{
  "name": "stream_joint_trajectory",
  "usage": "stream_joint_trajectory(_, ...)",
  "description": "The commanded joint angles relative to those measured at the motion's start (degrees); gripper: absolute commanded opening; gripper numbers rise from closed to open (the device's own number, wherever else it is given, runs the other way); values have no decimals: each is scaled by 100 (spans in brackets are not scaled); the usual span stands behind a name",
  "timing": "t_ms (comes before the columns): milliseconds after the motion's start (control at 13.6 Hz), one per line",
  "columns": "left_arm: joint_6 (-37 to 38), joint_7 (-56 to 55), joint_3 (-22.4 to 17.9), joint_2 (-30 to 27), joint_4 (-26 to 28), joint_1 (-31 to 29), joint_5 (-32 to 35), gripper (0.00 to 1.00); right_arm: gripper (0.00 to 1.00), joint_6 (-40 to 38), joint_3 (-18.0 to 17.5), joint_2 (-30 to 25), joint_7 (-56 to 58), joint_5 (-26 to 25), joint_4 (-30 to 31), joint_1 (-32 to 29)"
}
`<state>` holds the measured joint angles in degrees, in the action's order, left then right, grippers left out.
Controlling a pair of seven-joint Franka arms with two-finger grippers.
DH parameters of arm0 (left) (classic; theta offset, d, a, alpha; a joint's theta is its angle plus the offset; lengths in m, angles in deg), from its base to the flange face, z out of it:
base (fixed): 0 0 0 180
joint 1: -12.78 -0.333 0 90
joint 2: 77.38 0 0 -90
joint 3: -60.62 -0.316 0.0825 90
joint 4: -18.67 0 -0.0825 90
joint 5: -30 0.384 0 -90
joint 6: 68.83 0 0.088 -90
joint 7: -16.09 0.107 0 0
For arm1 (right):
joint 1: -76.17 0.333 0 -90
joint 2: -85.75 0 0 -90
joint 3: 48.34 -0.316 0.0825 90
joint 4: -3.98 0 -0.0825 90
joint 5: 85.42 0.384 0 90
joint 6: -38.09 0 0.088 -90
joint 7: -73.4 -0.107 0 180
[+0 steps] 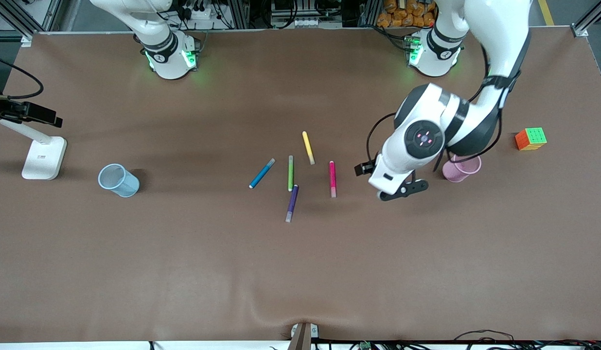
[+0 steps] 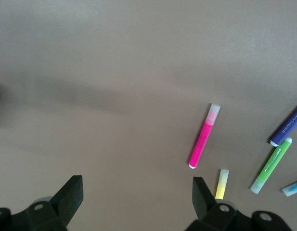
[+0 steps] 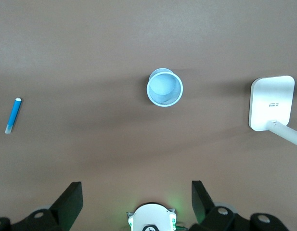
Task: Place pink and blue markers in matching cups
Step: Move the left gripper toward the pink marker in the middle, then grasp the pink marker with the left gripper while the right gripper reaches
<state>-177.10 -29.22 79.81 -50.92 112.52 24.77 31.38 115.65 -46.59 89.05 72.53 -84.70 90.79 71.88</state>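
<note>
My left gripper grabs the pink marker by its solid pink body [image 1: 332, 175] next, to stand it in the light pink cup [image 1: 462, 168].
The pink marker [image 1: 332, 179] [image 2: 204, 137] lies flat mid-table. The blue marker [image 1: 261, 173] [image 3: 13, 114] lies beside it, toward the right arm's end. The light pink cup [image 1: 462, 168] stands upright toward the left arm's end, partly hidden by the left arm. The light blue cup [image 1: 118, 180] [image 3: 164, 87] stands upright toward the right arm's end. My left gripper [image 1: 401, 192] [image 2: 136, 197] hangs open and empty over bare table between the pink marker and the pink cup. My right gripper [image 3: 136, 199] is open and empty, high above the table in front of its own base [image 3: 151, 219], and shows partly at the left edge of the front view.
Green [image 1: 291, 173], purple [image 1: 292, 202] and yellow [image 1: 308, 147] pens lie among the two markers. A multicoloured cube [image 1: 530, 138] sits near the left arm's end of the table. A white lamp stand [image 1: 44, 158] [image 3: 271, 103] is at the right arm's end, next to the blue cup.
</note>
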Motion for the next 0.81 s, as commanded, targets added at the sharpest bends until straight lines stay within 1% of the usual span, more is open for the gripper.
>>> stream_joint_trajectory(0, 175, -93, 15, 674, -674, 76, 21, 100, 100, -127, -61, 92, 17, -20, -130, -54)
stream_joint_trajectory(147, 158, -119, 6, 1079, -1008, 277, -102, 100, 100, -171, -61, 101, 26, -20, -112, -63)
stream_joint_trajectory(294, 96, -303, -2, 1430, -1307, 366, -138, 100, 100, -328, -69, 416, 26, -37, -129, -46)
stream_joint_trajectory(441, -96, -330, -37, 1695, -1370, 489, -138, 100, 100, -364, -69, 496, 61, -29, -112, -54)
stream_joint_trajectory(514, -245, -347, -38, 1809, -1379, 498, -138, 100, 100, -399, -69, 731, 70, -20, -138, -37)
stream_joint_trajectory(735, -439, -470, -38, 2038, -1449, 585, -199, 100, 100, -408, -78, 839, 87, -20, -138, -19)
